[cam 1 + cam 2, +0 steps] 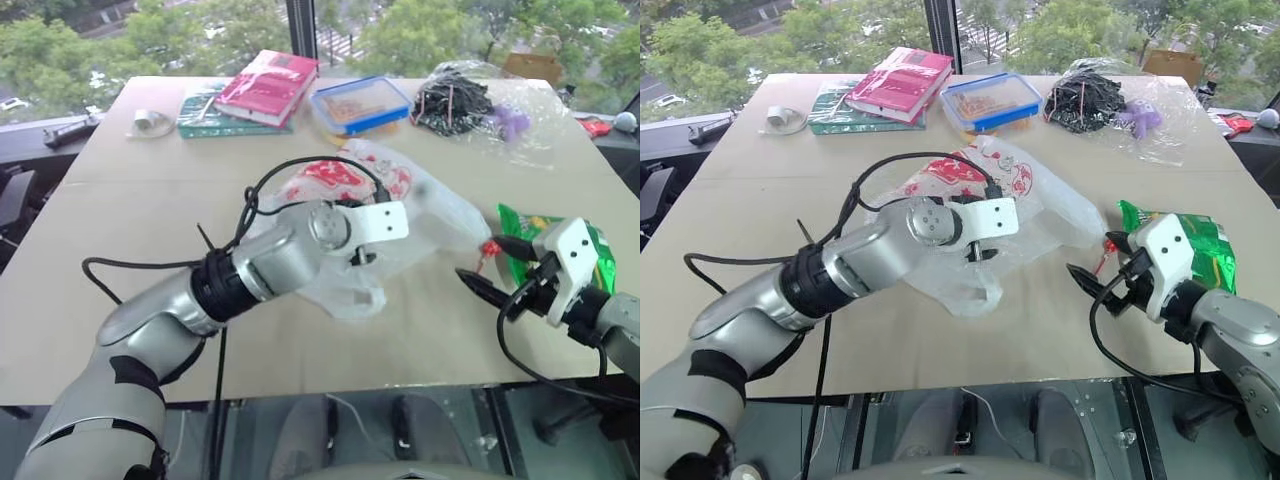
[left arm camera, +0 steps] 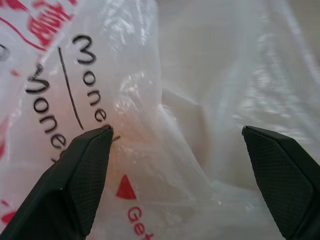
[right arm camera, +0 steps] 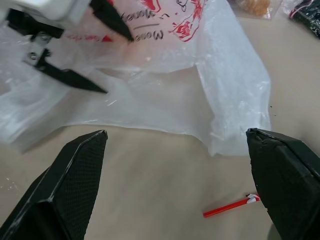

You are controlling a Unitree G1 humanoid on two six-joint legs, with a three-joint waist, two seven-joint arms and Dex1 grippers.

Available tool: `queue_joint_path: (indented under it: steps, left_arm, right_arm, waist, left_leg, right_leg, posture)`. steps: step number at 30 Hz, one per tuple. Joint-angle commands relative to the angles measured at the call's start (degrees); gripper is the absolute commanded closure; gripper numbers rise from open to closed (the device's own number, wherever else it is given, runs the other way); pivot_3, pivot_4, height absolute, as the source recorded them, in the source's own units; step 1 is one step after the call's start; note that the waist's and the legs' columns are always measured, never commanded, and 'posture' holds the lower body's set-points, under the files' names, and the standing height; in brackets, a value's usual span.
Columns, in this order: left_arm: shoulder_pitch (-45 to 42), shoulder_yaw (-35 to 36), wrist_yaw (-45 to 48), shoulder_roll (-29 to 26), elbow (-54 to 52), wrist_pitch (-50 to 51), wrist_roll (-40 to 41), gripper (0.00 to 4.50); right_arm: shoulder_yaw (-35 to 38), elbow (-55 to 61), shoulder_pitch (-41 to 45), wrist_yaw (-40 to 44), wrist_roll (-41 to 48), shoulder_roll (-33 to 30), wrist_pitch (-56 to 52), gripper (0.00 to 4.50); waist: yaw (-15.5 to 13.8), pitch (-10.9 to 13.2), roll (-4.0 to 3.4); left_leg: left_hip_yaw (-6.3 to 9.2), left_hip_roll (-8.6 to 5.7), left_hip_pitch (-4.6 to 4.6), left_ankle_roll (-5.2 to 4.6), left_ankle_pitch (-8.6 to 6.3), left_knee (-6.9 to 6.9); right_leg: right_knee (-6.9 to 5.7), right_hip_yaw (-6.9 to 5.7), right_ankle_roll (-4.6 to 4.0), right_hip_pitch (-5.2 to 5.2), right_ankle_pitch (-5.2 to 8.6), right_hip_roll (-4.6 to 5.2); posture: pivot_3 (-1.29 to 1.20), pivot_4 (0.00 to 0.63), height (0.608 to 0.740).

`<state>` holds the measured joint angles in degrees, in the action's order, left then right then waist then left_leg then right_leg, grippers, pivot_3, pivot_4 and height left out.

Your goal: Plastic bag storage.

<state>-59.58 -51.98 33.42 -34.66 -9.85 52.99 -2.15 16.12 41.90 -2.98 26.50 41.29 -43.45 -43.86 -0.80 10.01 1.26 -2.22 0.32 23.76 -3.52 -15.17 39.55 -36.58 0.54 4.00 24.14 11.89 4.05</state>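
The thin plastic bag lies slack over the table, so my left gripper should next grab the raised fold of film (image 2: 172,132) that stands up.
The plastic bag (image 1: 430,205), thin translucent white with red print, lies crumpled in the middle of the table (image 1: 120,300). My left gripper (image 1: 978,250) hangs just over its near part, pointing down into it. It is open, and in the left wrist view its fingers (image 2: 85,165) stand wide on either side of a raised fold of the bag (image 2: 170,115). The right wrist view also catches the left gripper (image 3: 95,55) over the bag (image 3: 225,85). My right gripper (image 1: 483,258) is open to the right of the bag, above bare table, with nothing between its fingers.
A shiny green snack packet (image 1: 530,225) lies behind the right gripper, and a small red stick (image 3: 230,206) beside it. Along the far edge are a pink book (image 1: 268,85), a blue-lidded box (image 1: 360,103), a crumpled black plastic bundle by a clear bag, and a tape roll (image 1: 150,122).
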Motion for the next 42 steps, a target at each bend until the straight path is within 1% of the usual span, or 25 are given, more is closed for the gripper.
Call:
queue_joint_path:
  steps: [1, 4, 8, 9, 10, 11, 12, 13, 15, 16, 17, 18, 20, 23, 25, 26, 29, 30, 35, 39, 40, 42]
  left_arm:
    - [1.2, 0.7, -2.0, 1.8, 1.2, -3.5, -5.9, 0.12]
    - [2.1, 3.1, -3.9, 3.6, 4.4, -5.8, -9.2, 0.12]
    - [3.8, 4.8, -4.7, 3.8, 9.0, -9.6, -12.7, 0.12]
    - [4.2, 5.2, -5.0, 4.2, 10.4, -10.6, -13.6, 0.68]
    - [4.5, 5.6, -5.2, 4.6, 11.7, -11.5, -14.5, 0.97]
    - [4.9, 6.5, -5.6, 4.8, 12.7, -12.4, -15.3, 1.39]
    - [5.3, 7.2, -5.7, 5.0, 13.4, -13.0, -16.0, 1.94]
    - [5.7, 8.4, -5.9, 5.0, 13.8, -14.2, -16.5, 2.33]
    - [6.6, 12.7, -6.9, 5.6, 13.6, -16.3, -15.7, 3.21]
    - [7.2, 15.7, -7.0, 5.9, 13.0, -17.9, -14.3, 3.55]
    - [7.4, 20.1, -6.4, 6.7, 12.3, -17.8, -11.5, 4.16]
    - [7.5, 23.6, -5.2, 7.2, 11.9, -17.0, -9.2, 4.46]
    - [7.6, 31.4, -2.5, 7.7, 11.7, -15.3, -3.4, 4.46]
    - [5.4, 42.9, 2.6, 7.0, 13.0, -10.1, 5.9, 4.46]
    - [3.7, 47.9, 6.8, 5.9, 13.9, -7.1, 11.2, 4.46]
    - [3.2, 49.0, 8.2, 5.2, 14.2, -6.5, 12.5, 4.46]
    - [-0.5, 52.2, 9.6, 3.5, 21.0, -5.0, 14.7, 4.46]
    - [-1.9, 53.8, 10.5, 3.6, 22.9, -2.1, 16.9, 4.46]
    - [-4.1, 56.0, 15.6, 2.7, 23.2, 4.7, 23.7, 4.46]
    - [-4.8, 57.3, 14.6, 3.4, 23.3, 7.7, 26.5, 4.46]
    - [-4.7, 57.5, 14.2, 3.8, 22.3, 8.5, 27.2, 4.46]
    - [-4.4, 58.0, 13.2, 4.9, 20.3, 9.9, 28.6, 4.46]
  right_arm:
    - [2.0, 2.3, 0.0, -0.7, 0.8, 0.0, -0.2, 0.0]
    - [2.0, 2.7, -0.2, -1.0, 0.8, 0.1, -0.4, 0.0]
    - [1.9, 2.8, -0.1, -1.2, 0.7, 0.2, -0.4, 0.0]
    - [1.6, 2.6, 0.1, -1.2, 0.5, 0.2, -0.4, 0.0]
    - [1.4, 2.4, 0.4, -1.2, 0.4, 0.2, -0.3, 0.0]
    - [1.3, 2.3, 0.5, -1.2, 0.3, 0.3, -0.2, 0.0]
    - [1.2, 2.3, 0.6, -1.2, 0.3, 0.3, -0.2, 0.0]
    - [1.1, 2.2, 0.8, -1.2, 0.2, 0.3, -0.2, 0.0]
    - [1.0, 2.1, 0.9, -1.1, 0.1, 0.3, -0.2, 0.0]
    - [1.0, 2.1, 0.9, -1.0, 0.1, 0.3, -0.2, 0.0]
    - [0.9, 2.0, 0.9, -1.0, 0.0, 0.3, -0.1, 0.0]
    - [0.8, 1.9, 1.0, -1.0, -0.1, 0.3, -0.1, 0.0]
    - [0.7, 1.8, 1.2, -0.9, -0.3, 0.3, 0.0, 0.0]
    - [0.6, 1.6, 1.3, -0.7, -0.5, 0.6, 0.2, 0.0]
    - [0.1, 1.3, 1.6, -0.6, -0.8, 0.9, 0.4, 0.0]
    - [-0.1, 1.1, 1.7, -0.5, -1.0, 1.0, 0.5, 0.0]
    - [-1.4, 0.1, 2.9, -0.1, -1.6, 1.4, 1.0, 0.0]
    - [-1.8, -0.2, 3.3, 0.0, -1.8, 1.5, 1.1, 0.0]
    - [-1.9, -0.6, 4.3, -1.4, -3.4, 1.2, 0.2, 0.0]
    - [-3.1, -0.7, 4.1, -5.7, -6.2, 0.1, -5.1, 0.0]
    - [-2.8, -0.8, 4.2, -8.2, -6.1, 1.1, -8.1, 0.0]
    - [-1.2, -1.2, 5.8, -14.8, -4.9, 5.4, -14.4, 0.0]
  waist:
    - [0.0, 0.0, 0.0]
    - [0.0, 0.0, 0.01]
    - [0.2, 0.0, 0.0]
    - [0.2, 0.0, 0.0]
    - [0.1, 0.0, 0.0]
    - [0.0, 0.0, 0.0]
    - [0.0, 0.0, 0.0]
    - [0.0, 0.0, 0.0]
    - [0.1, 0.0, 0.0]
    - [0.1, 0.0, 0.0]
    - [0.1, 0.0, 0.0]
    - [0.1, 0.0, 0.0]
    - [0.1, 0.0, 0.02]
    - [0.2, 0.0, 0.01]
    - [0.2, 0.0, 0.01]
    - [0.2, 0.0, 0.02]
    - [0.0, 0.0, 0.02]
    - [0.0, 0.0, 0.02]
    - [0.0, 0.0, 0.02]
    - [0.1, 0.0, 0.03]
    - [0.1, 0.0, 0.02]
    - [0.1, 0.0, 0.05]
  left_leg:
    - [0.0, 0.01, 0.01, 0.0, 0.0, 0.0]
    - [0.0, 0.0, 0.02, -0.01, 0.0, 0.01]
    - [0.0, 0.01, 0.0, -0.01, 0.0, 0.01]
    - [-0.01, 0.02, -0.01, -0.01, 0.0, 0.01]
    - [-0.02, 0.02, -0.02, -0.01, 0.0, 0.0]
    - [-0.01, 0.02, -0.02, -0.01, 0.0, 0.0]
    - [-0.02, 0.02, -0.02, -0.01, 0.0, 0.01]
    - [-0.02, 0.02, -0.02, -0.01, 0.0, 0.01]
    - [-0.03, 0.02, -0.03, -0.01, 0.0, 0.01]
    - [-0.04, 0.04, -0.03, -0.01, 0.0, 0.01]
    - [-0.04, 0.05, -0.01, -0.01, 0.0, 0.01]
    - [-0.04, 0.06, 0.0, -0.01, 0.0, 0.01]
    - [-0.02, 0.07, 0.07, 0.0, 0.0, 0.01]
    - [-0.04, 0.07, 0.04, 0.0, 0.0, 0.01]
    - [-0.03, 0.07, 0.04, 0.0, 0.0, 0.01]
    - [-0.02, 0.06, 0.04, 0.0, 0.0, 0.01]
    - [-0.04, 0.03, 0.02, 0.0, 0.0, 0.02]
    - [-0.03, 0.01, 0.01, 0.0, 0.0, 0.02]
    - [-0.03, 0.0, 0.04, 0.01, 0.01, 0.03]
    - [-0.03, 0.02, 0.06, 0.02, 0.01, 0.03]
    - [-0.03, 0.02, 0.05, 0.02, 0.01, 0.03]
    - [-0.02, 0.05, 0.03, 0.02, 0.01, 0.02]
  right_leg:
    - [0.0, 0.0, 0.0, 0.0, 0.0, 0.0]
    - [0.0, 0.0, 0.01, 0.0, -0.01, 0.02]
    - [-0.01, 0.01, 0.02, 0.0, -0.01, 0.01]
    - [-0.02, 0.01, 0.02, 0.01, -0.01, 0.0]
    - [-0.03, 0.02, 0.01, 0.01, -0.01, 0.0]
    - [-0.04, 0.01, 0.02, 0.01, -0.01, 0.01]
    - [-0.04, 0.01, 0.02, 0.0, -0.01, 0.01]
    - [-0.04, 0.01, 0.02, 0.0, -0.01, 0.02]
    - [-0.04, 0.03, 0.02, 0.0, -0.01, 0.02]
    - [-0.05, 0.04, 0.02, 0.01, -0.01, 0.02]
    - [-0.07, 0.04, 0.02, 0.05, -0.01, 0.02]
    - [-0.09, 0.03, 0.02, 0.06, -0.01, 0.02]
    - [-0.11, 0.0, 0.01, 0.11, -0.01, 0.03]
    - [-0.11, 0.01, 0.02, 0.11, -0.01, 0.04]
    - [-0.13, -0.01, 0.01, 0.11, -0.01, 0.03]
    - [-0.13, -0.02, 0.02, 0.11, -0.01, 0.03]
    - [-0.13, -0.01, 0.02, 0.09, -0.01, 0.03]
    - [-0.13, -0.02, 0.03, 0.08, -0.02, 0.03]
    - [-0.13, -0.02, 0.03, 0.08, -0.01, 0.04]
    - [-0.14, -0.02, 0.02, 0.1, -0.02, 0.03]
    - [-0.14, -0.02, 0.02, 0.1, -0.02, 0.03]
    - [-0.15, -0.03, 0.01, 0.09, -0.01, 0.02]
  posture:
    - [0.0, 0.15, 0.74]
    - [0.0, 0.15, 0.74]
    - [0.0, 0.15, 0.74]
    - [0.0, 0.15, 0.74]
    - [0.0, 0.15, 0.74]
    - [0.0, 0.15, 0.74]
    - [0.0, 0.15, 0.74]
    - [0.0, 0.15, 0.74]
    - [0.0, 0.15, 0.74]
    - [0.0, 0.15, 0.74]
    - [0.0, 0.15, 0.74]
    - [0.0, 0.15, 0.74]
    - [0.0, 0.15, 0.74]
    - [0.0, 0.15, 0.74]
    - [0.0, 0.15, 0.74]
    - [0.0, 0.15, 0.74]
    - [0.0, 0.15, 0.74]
    - [0.0, 0.15, 0.74]
    - [0.0, 0.15, 0.74]
    - [0.0, 0.15, 0.74]
    - [0.0, 0.15, 0.74]
    - [0.0, 0.15, 0.74]
